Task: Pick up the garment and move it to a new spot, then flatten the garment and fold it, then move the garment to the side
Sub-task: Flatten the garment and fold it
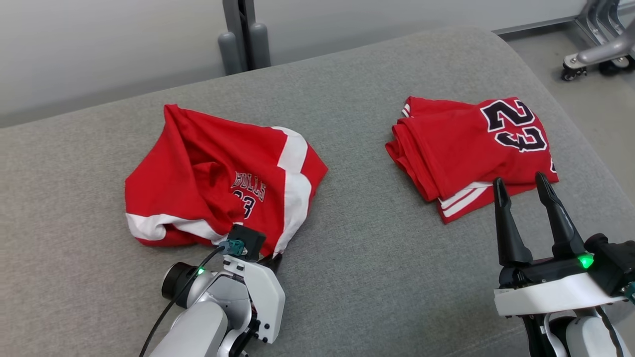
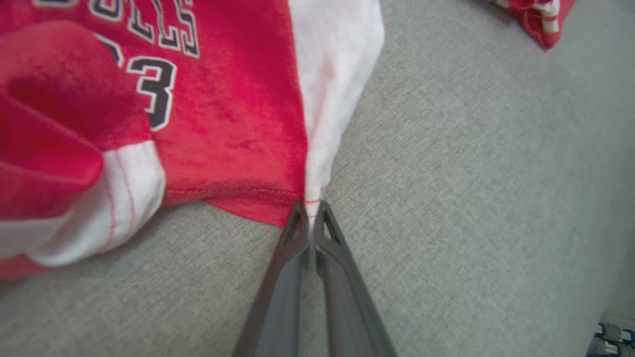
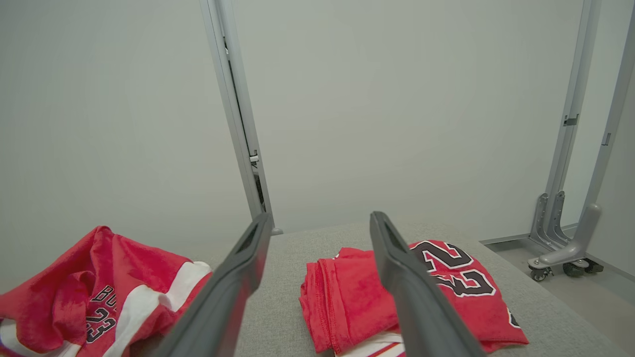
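My right gripper should next take hold of the white-banded corner of the red garment (image 1: 208,166) (image 3: 77,291), so that the garment can be spread flat for folding.
A crumpled red garment (image 1: 208,178) with white bands and "BULLS 23" print lies on the left of the grey cushioned surface (image 1: 357,258). My left gripper (image 1: 274,259) sits at its near right corner; in the left wrist view the gripper (image 2: 311,210) is shut on the white hem of the garment (image 2: 228,124). My right gripper (image 1: 522,186) is open and empty, held above the surface just in front of a folded red jersey (image 1: 471,144). The right wrist view shows the same gripper (image 3: 320,223), the garment (image 3: 99,287) and the folded jersey (image 3: 357,297).
The grey surface drops away at the right to a floor with a wheeled metal stand base (image 1: 595,54). A grey post (image 1: 243,34) stands against the pale wall behind the surface.
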Tool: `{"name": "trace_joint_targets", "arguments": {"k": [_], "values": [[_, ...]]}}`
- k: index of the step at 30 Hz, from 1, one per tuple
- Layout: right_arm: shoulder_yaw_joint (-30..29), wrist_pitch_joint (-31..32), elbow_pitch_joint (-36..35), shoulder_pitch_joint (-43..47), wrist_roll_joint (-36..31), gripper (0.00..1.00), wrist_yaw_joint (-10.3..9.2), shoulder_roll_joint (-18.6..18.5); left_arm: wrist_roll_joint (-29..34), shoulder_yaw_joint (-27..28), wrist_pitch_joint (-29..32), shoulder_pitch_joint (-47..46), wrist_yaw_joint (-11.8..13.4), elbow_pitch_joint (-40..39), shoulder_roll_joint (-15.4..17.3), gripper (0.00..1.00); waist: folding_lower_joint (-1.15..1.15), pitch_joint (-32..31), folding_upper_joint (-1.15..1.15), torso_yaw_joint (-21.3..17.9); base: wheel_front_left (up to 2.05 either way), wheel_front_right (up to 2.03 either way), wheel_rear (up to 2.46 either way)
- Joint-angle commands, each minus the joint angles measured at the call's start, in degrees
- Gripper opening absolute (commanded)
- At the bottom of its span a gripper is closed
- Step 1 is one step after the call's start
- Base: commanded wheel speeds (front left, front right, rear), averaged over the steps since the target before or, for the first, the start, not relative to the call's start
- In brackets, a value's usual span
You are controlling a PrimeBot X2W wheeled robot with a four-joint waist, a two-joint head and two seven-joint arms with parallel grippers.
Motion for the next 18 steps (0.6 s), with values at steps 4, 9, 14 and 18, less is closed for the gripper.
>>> {"name": "trace_joint_targets", "arguments": {"k": [4,9,14,18], "values": [[-0.99,-0.23,0.61,0.88,0.25,1.00,0.00,-0.36,-0.10,-0.41,-0.32,0.88,-0.14,-3.46,0.61,0.00,0.00,-2.42,0.00,2.97,0.00,0.00,0.00],[-1.59,0.68,0.45,2.08,0.47,1.00,0.00,-1.40,-0.53,-0.32,2.52,4.13,0.43,-10.43,3.97,0.00,0.00,-5.24,0.00,7.18,0.00,0.00,0.00],[-2.18,1.50,-0.07,3.21,0.65,1.00,0.00,-1.98,-1.06,0.78,6.72,8.76,1.96,-18.86,8.90,0.00,0.00,-7.18,0.00,11.03,0.00,0.00,0.00],[-2.26,2.22,-0.40,3.74,0.75,1.00,0.00,-2.05,-1.96,2.54,9.58,12.61,3.76,-23.97,12.87,0.00,0.00,-7.88,0.00,13.25,0.00,0.00,0.00]]}}
